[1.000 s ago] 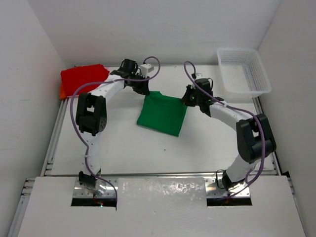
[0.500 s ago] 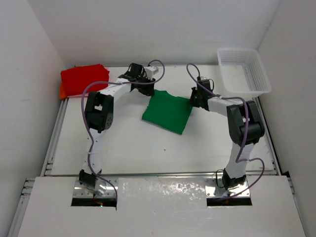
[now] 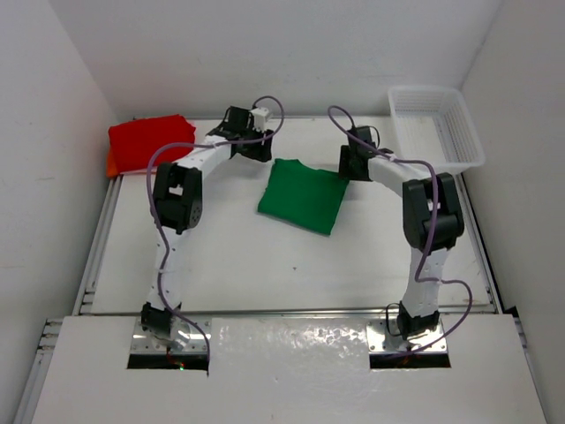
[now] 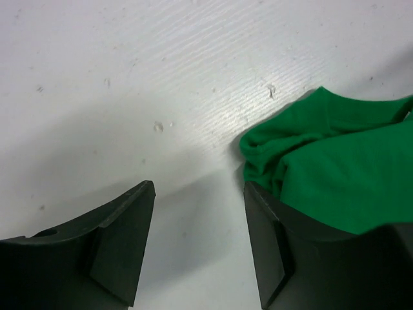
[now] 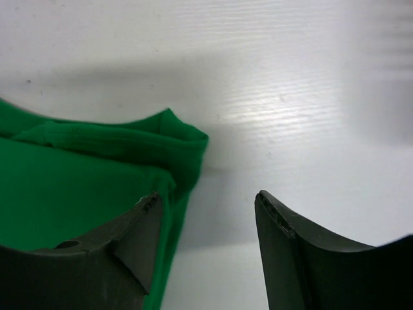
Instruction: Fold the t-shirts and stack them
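Observation:
Next, my left gripper grabs the green t-shirt by its side edge facing the red t-shirt (image 3: 150, 141), layers pinched together, to stack it still folded.
A green t-shirt (image 3: 303, 194) lies folded flat on the white table (image 3: 265, 256), and neither gripper holds it. My left gripper (image 3: 265, 155) hovers at its far left corner, jaws open over bare table, the cloth (image 4: 335, 174) just right of the right finger. My right gripper (image 3: 350, 170) is open at the far right corner, where the cloth (image 5: 97, 168) runs under its left finger. A folded red t-shirt (image 3: 150, 141) rests at the far left, on top of an orange t-shirt (image 3: 110, 165) whose edge peeks out.
A white plastic mesh basket (image 3: 437, 128) stands at the far right corner. Walls close in the table at the back and on both sides. Both arms arch over the far half of the table.
Both grippers have opened and let go of the green t-shirt, which now lies flat a little farther back. Both arms have stretched toward the back.

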